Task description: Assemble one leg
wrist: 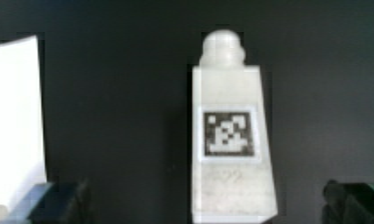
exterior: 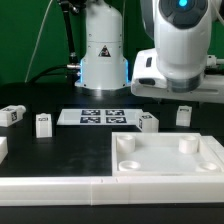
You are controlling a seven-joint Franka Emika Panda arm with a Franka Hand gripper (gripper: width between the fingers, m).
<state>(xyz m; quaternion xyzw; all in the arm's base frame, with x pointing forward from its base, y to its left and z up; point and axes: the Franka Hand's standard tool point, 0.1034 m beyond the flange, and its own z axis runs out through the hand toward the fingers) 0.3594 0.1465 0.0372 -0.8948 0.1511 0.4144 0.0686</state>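
Note:
My gripper will next pick up the leg by its square end [wrist: 234,198], so its rounded peg stays free to enter a corner socket.
In the wrist view a leg [wrist: 228,130] lies on the black table. It is a white block with a rounded peg at one end and a black-and-white tag [wrist: 230,132] on its face. My gripper [wrist: 205,203] is open wide above it. The fingertips [wrist: 51,200] stand on either side of the leg's square end, apart from it. In the exterior view the arm's white hand [exterior: 172,70] hangs over the rightmost leg [exterior: 184,114]; the fingers themselves are not clear there. Three more legs lie on the table [exterior: 12,115] [exterior: 43,123] [exterior: 148,121].
The large white tray-like piece [exterior: 165,158] with round corner sockets lies at the front right. The marker board [exterior: 92,117] lies in the middle. A long white rail [exterior: 60,186] runs along the front. The robot base [exterior: 103,60] stands behind. A white edge [wrist: 13,110] shows beside the leg.

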